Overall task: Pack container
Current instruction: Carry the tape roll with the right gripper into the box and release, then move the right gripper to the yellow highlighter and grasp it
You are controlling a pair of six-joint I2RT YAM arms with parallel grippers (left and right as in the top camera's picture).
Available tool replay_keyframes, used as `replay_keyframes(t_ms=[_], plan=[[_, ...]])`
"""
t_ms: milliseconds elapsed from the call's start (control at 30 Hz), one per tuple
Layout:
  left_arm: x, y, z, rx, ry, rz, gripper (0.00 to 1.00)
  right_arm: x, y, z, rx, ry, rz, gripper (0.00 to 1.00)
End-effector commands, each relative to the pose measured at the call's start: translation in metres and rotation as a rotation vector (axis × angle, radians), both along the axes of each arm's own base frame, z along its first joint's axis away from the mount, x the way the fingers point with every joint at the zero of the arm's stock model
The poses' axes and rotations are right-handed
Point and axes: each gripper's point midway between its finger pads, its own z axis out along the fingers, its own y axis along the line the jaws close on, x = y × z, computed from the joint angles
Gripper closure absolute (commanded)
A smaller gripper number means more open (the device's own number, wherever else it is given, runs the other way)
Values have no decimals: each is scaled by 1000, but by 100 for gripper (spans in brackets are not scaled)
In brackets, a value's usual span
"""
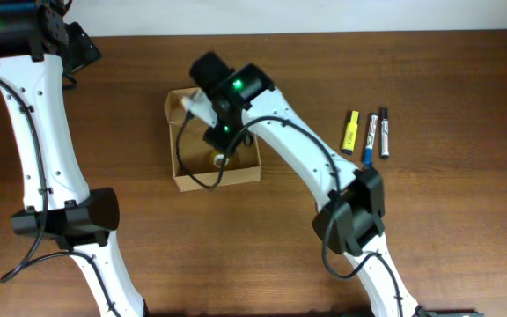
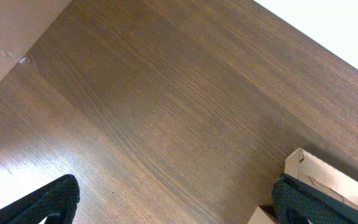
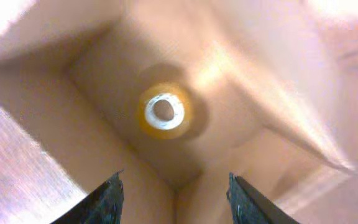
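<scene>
The yellow highlighter (image 1: 350,133) should lie flat inside the container (image 1: 176,151), so my right gripper should next grab its yellow body between its dark ends, across its narrow sides.
The container (image 1: 176,151), a small open tan cardboard box, sits at the table's middle. My right gripper (image 1: 219,134) hangs over its inside, open and empty. In the right wrist view its fingers (image 3: 176,199) are spread above the box's walls (image 3: 73,140). A small yellowish tape roll (image 3: 164,112) lies on the box floor below; it also shows in the overhead view (image 1: 219,160). My left gripper (image 1: 79,46) is at the far left back, open and empty (image 2: 176,205), over bare wood. A corner of the box (image 2: 328,180) shows by its right finger.
A yellow highlighter (image 1: 350,132), a blue-and-white marker (image 1: 370,138) and a black marker (image 1: 383,132) lie side by side right of the box. A tan sheet (image 2: 5,37) shows at the upper left of the left wrist view.
</scene>
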Motion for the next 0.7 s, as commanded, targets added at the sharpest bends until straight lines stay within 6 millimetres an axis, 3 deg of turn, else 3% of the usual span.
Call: replay_keyframes(t_ms=[0,67,167,267,333,500,667], plan=[[-7,2,15,17,-29,-6,0,17,-20,101,79,-235,-190,42],[-7,2,15,17,-29,-6,0,22,-39,135,102,-311,-282,40],[-7,2,15,17,-29,-6,0,32,-70,163,124,-375,-402,38],[-7,2,15,17,-29,-6,0,48,-114,167,123,-368,-566,39],[-7,2,15,17,-29,-6,0,62,-165,152,112,-303,-787,42],[-7,2,15,17,-29,-6,0,79,-242,103,93,-131,-1100,49],[-7,2,15,17,-29,-6,0,87,-286,53,69,15,-1268,48]])
